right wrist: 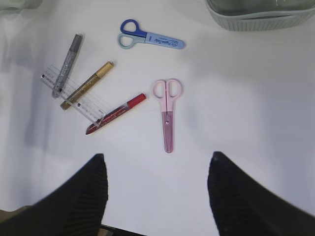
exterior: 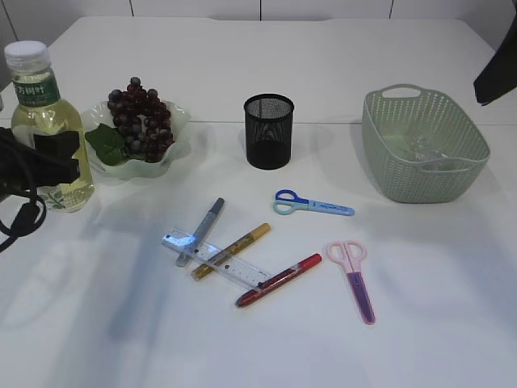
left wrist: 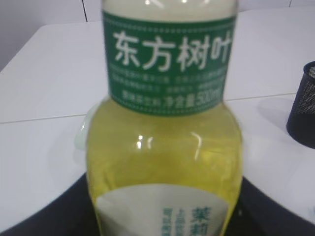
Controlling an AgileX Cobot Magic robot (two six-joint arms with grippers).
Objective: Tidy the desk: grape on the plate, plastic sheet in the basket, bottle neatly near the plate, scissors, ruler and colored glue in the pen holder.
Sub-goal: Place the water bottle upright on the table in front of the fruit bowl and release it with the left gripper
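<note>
I need to keep holding the bottle with my left gripper until I bring it down: the bottle's base (exterior: 71, 204) is above the tabletop beside the plate.
My left gripper (exterior: 55, 155) is shut on the yellow-tea bottle (exterior: 36, 105) at the far left, next to the plate (exterior: 176, 153) that holds the grape bunch (exterior: 141, 117). The bottle (left wrist: 162, 147) fills the left wrist view. My right gripper (right wrist: 156, 167) is open and empty, high above the pink scissors (right wrist: 168, 113). Blue scissors (exterior: 311, 204), the clear ruler (exterior: 216, 259) and silver (exterior: 202, 229), gold (exterior: 233, 249) and red (exterior: 279, 280) glue pens lie in front of the black mesh pen holder (exterior: 268, 131). A clear plastic sheet (exterior: 420, 149) lies in the green basket (exterior: 464, 174).
The pens cross over and under the ruler (right wrist: 74, 96) in one cluster. The pink scissors (exterior: 355, 279) lie apart to its right. The right arm (exterior: 494, 69) shows only at the upper right edge. The basket's rim (right wrist: 256, 17) shows in the right wrist view.
</note>
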